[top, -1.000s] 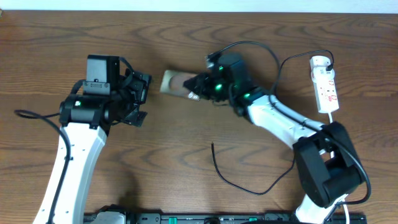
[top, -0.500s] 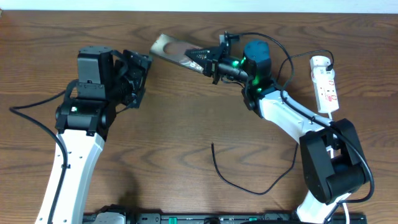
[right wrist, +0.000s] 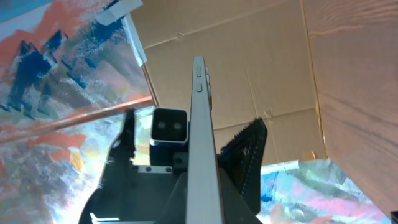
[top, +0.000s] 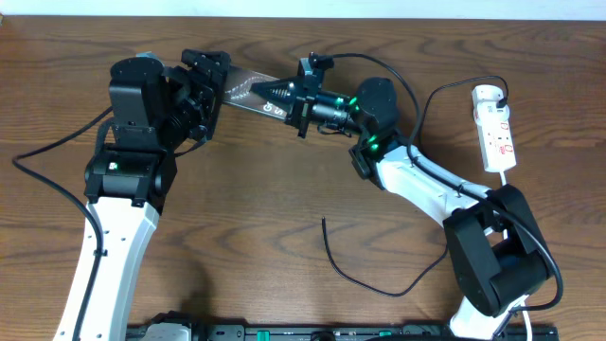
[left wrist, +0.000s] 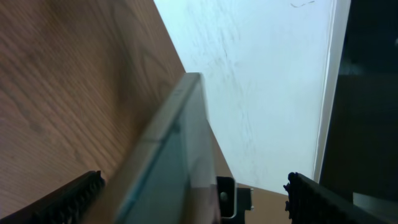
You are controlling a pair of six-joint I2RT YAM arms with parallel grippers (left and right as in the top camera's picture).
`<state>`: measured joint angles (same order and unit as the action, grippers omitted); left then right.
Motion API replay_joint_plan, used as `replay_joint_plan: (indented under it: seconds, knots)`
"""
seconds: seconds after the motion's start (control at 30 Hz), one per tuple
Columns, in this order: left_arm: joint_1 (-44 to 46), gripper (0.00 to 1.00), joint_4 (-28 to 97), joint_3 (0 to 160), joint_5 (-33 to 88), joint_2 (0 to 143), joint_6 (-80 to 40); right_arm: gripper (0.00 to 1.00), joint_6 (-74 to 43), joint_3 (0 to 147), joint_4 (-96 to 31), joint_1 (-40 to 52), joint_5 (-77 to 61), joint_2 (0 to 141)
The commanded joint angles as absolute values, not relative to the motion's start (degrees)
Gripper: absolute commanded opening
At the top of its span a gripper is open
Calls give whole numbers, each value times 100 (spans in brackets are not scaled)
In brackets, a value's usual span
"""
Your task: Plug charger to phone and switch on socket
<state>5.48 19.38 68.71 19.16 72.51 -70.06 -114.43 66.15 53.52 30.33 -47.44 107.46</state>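
Note:
My left gripper should grab the phone by its loose end [top: 233, 83], away from my right gripper, so the phone's opposite end stays open to plug in the charger [top: 352, 273].
The phone [top: 244, 87] is lifted off the table at the back, its bronze face showing in the overhead view. My right gripper [top: 280, 95] is shut on its right end; the right wrist view shows the phone [right wrist: 199, 124] edge-on, rising from between the fingers [right wrist: 231, 198]. My left gripper [top: 213, 95] is open, and the phone's [left wrist: 177, 149] free end lies between its toothed fingers [left wrist: 74, 196] without touching either. The charger [top: 352, 273] lies loose in front, its tip pointing at the table's middle. The socket [top: 495, 128] lies at the far right.
A thin black lead arcs over the table into the socket's far end. The right arm's white links cross the table between the charger's loop and the socket. A dark rail [top: 341, 332] runs along the front edge.
The right gripper has carried the phone up and to the left. The left gripper has swung toward the back, and its open fingers now straddle the phone's free end.

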Motion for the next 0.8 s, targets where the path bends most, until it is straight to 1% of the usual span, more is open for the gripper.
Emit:
replay_joint_plan:
  seconds: [0.0, 0.1, 0.13, 0.2, 0.23, 0.33, 0.4, 0.7, 0.73, 0.77]
  knots:
    - [548, 90, 1881, 6934, 1726, 7229, -6928, 1, -11616, 6683, 5448, 3144, -4753, 10707]
    - [543, 88, 1798, 6932, 1702, 7234, -6735, 1, -11636, 6683, 5448, 3205, -4748, 10707]
    - [543, 84, 1767, 6932, 1702, 7240, -6667, 1, -11633, 6683, 5450, 3225, -4740, 10707]
    - [543, 74, 1728, 6932, 1686, 7262, -6595, 1, -11636, 6683, 5452, 3258, -4731, 10707]
    - [543, 66, 1726, 6932, 1686, 7275, -6593, 1, -11636, 6683, 5450, 3275, -4729, 10707]
    - [543, 49, 1721, 6932, 1684, 7301, -6593, 1, -11714, 6683, 5452, 3291, -4735, 10707]
    - [543, 41, 1717, 6925, 1684, 7308, -6573, 1, -11751, 6683, 5502, 3291, -4733, 10707]
    - [543, 23, 1717, 6921, 1590, 7310, -6514, 1, -11751, 6683, 5561, 3354, -4733, 10707]
    - [543, 19, 1706, 6921, 1577, 7310, -6514, 1, -11749, 6683, 5601, 3354, -4737, 10707]
    - [543, 12, 1697, 6921, 1577, 7310, -6517, 1, -11751, 6683, 5599, 3361, -4753, 10707]
